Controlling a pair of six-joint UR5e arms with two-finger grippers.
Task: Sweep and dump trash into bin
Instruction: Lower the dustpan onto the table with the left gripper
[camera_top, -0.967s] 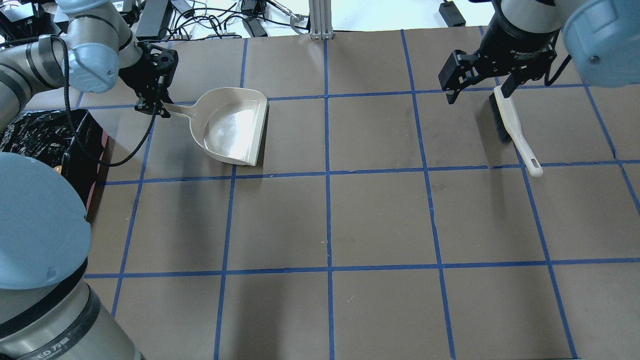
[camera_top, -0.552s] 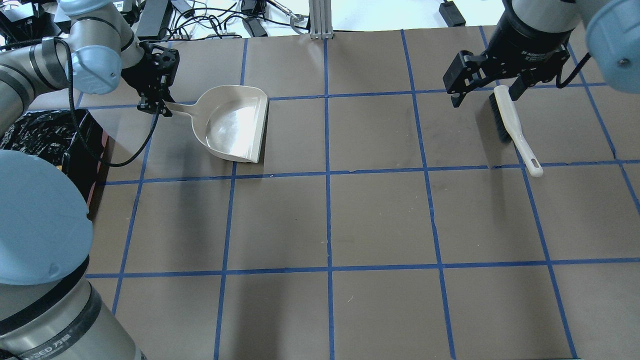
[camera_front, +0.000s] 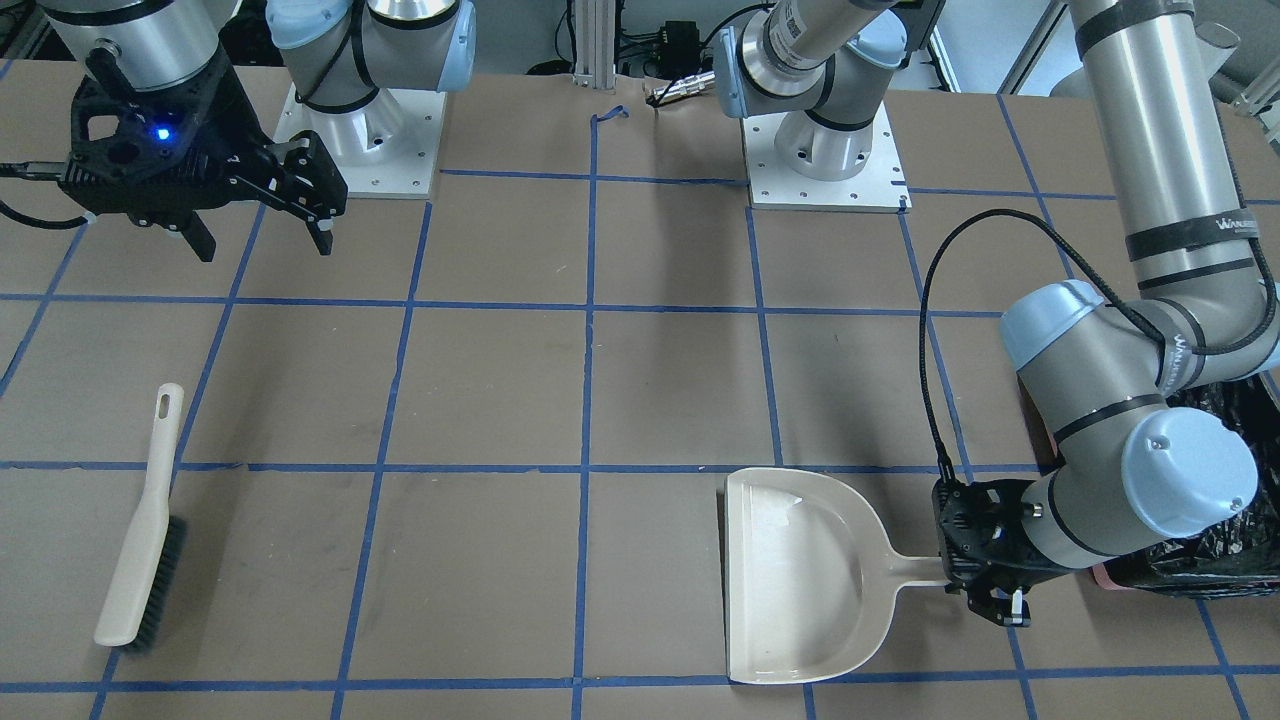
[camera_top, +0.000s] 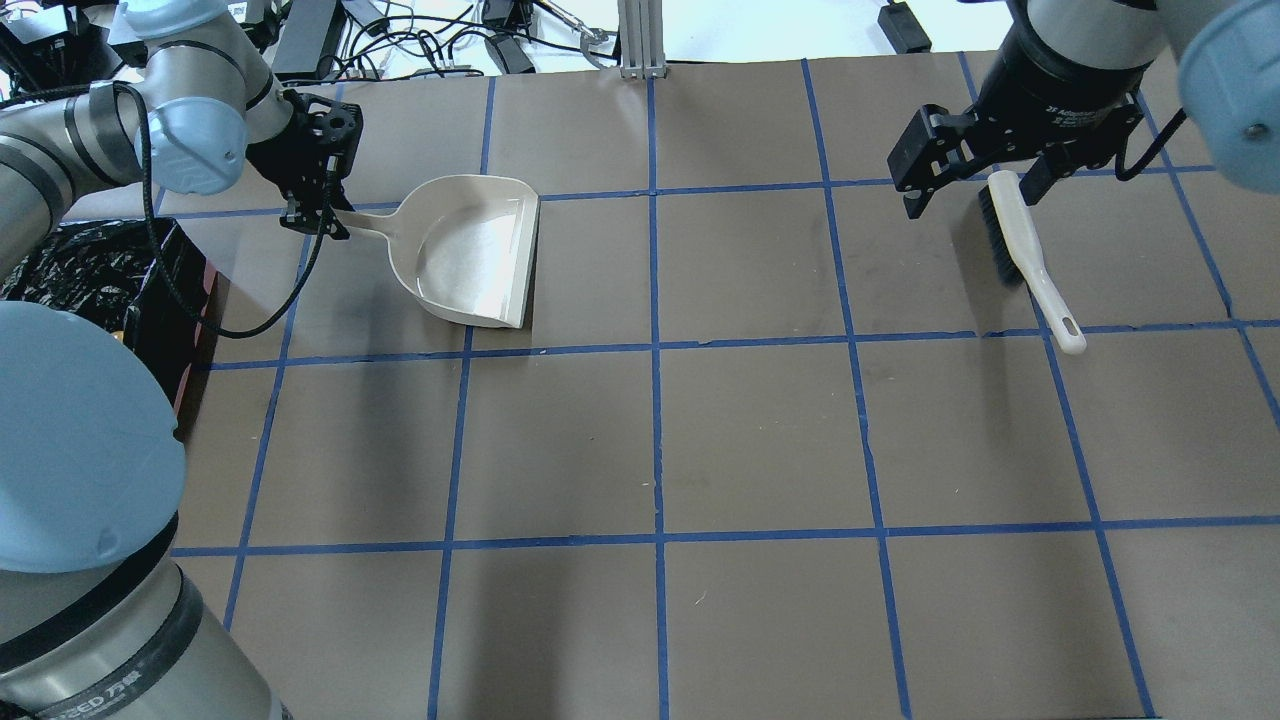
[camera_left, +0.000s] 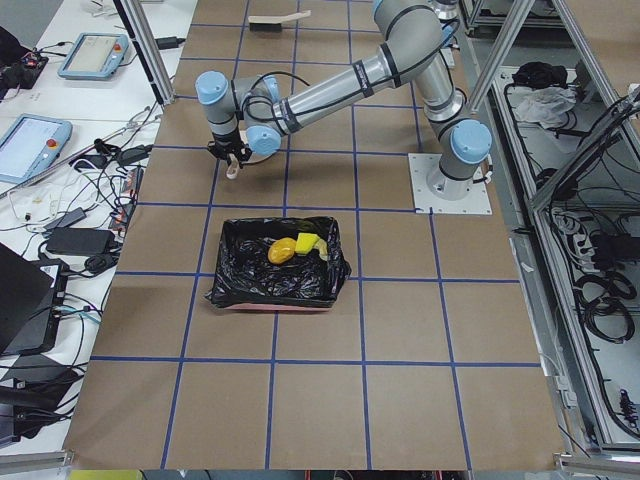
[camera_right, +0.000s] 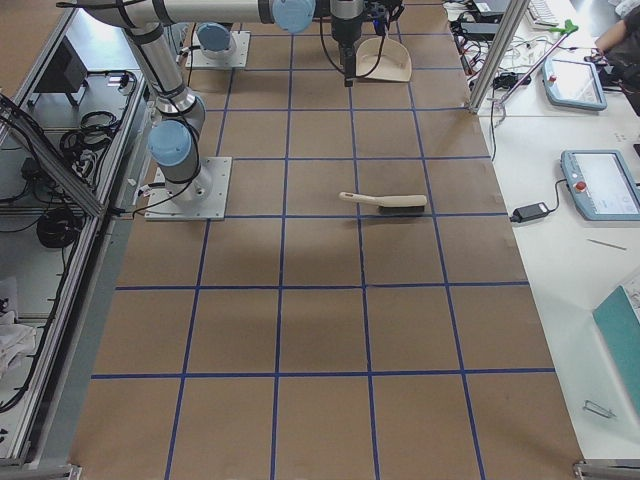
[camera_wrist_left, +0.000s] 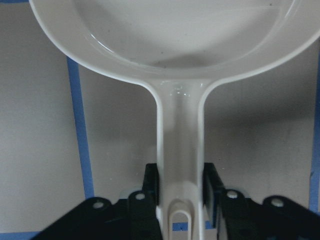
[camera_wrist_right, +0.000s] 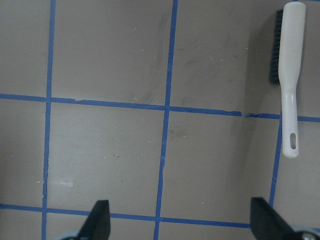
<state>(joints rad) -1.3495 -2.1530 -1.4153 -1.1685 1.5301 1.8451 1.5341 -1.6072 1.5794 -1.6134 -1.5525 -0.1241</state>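
Note:
The dustpan's wide front edge (camera_front: 729, 578) is just slightly above the table and the dustpan would settle and stay resting there, so my left gripper is ready to release it.
My left gripper (camera_top: 318, 214) is shut on the handle of the empty beige dustpan (camera_top: 470, 250), held flat and low at the far left; the left wrist view shows the fingers (camera_wrist_left: 151, 184) clamping the handle. The bin (camera_left: 232, 262), lined with a black bag, stands beside the left arm and holds the trash: a golden-brown lump (camera_left: 280, 252), a yellow-green sponge (camera_left: 307, 241) and a pale yellow piece (camera_left: 321, 251). My right gripper (camera_top: 966, 195) is open and empty above the table. It hangs to the left of the hand brush (camera_top: 1022, 250).
The hand brush (camera_front: 140, 540) lies flat on the brown paper at the far right, its handle pointing toward the robot. Blue tape lines grid the table (camera_top: 760, 440). The bin (camera_top: 70, 262) sits well in from the table's left edge. Cables and power supplies lie beyond the far edge.
My left gripper has shifted the dustpan slightly to the right. My right gripper has drifted a little right and nearer, still open, to the left of the brush. The brush has not moved.

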